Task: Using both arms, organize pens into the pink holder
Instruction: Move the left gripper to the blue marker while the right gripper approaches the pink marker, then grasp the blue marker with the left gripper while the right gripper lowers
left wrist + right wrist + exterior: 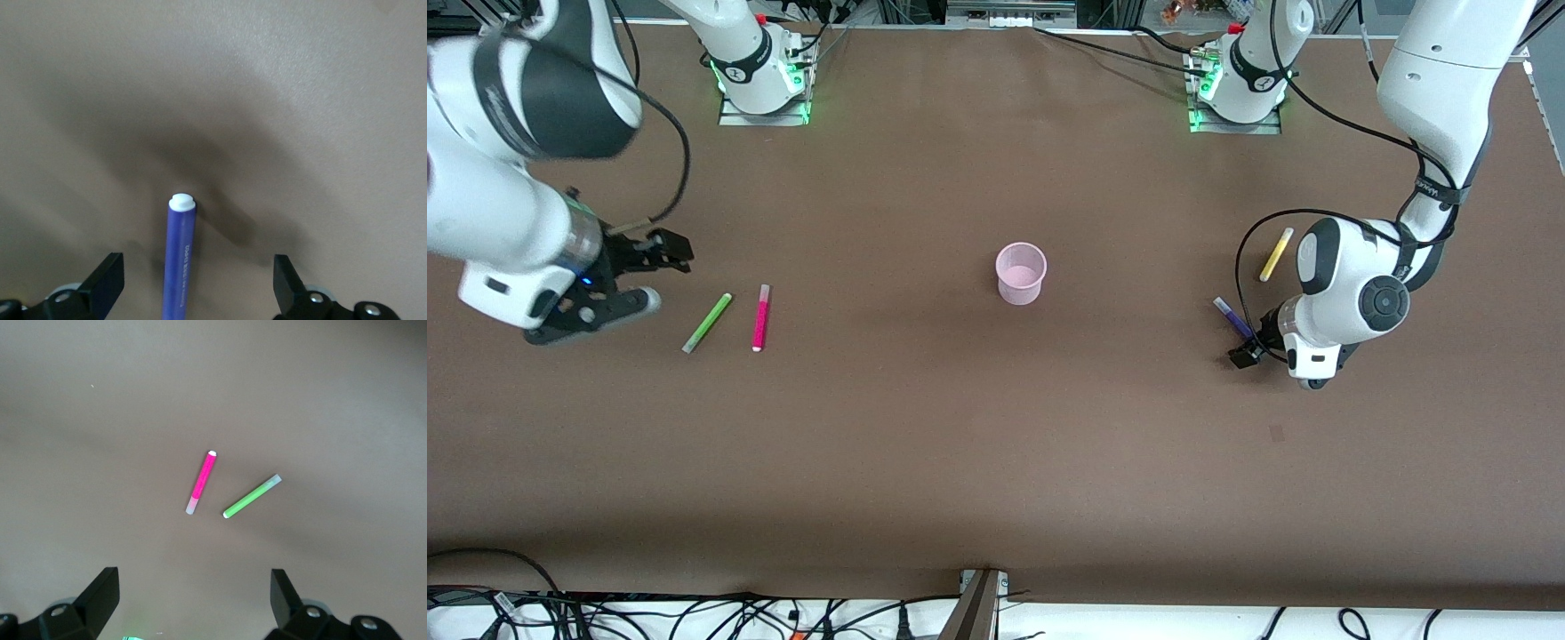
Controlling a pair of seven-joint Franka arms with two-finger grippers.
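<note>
My left gripper has its fingers beside the purple pen's body point(1235, 322), below the pen's white end point(1219, 304), so it needs to close on the purple pen now.
The pink holder point(1020, 274) stands upright mid-table. Toward the right arm's end lie a green pen point(707, 323) point(251, 497) and a magenta pen point(760, 317) point(201, 482), side by side. My right gripper point(665, 280) point(193, 597) hovers open beside them, holding nothing. Toward the left arm's end lies a purple pen point(1232, 316) point(180, 260). A yellow pen point(1276, 254) lies farther from the front camera. My left gripper point(1247, 353) point(199, 280) is low at the table, open, its fingers straddling the purple pen's end without touching it.
The two arm bases point(763, 84) point(1236, 93) stand at the table's edge farthest from the front camera. Cables and a metal bracket point(980, 600) run along the edge nearest that camera. Brown tabletop point(996, 427) spreads around the holder.
</note>
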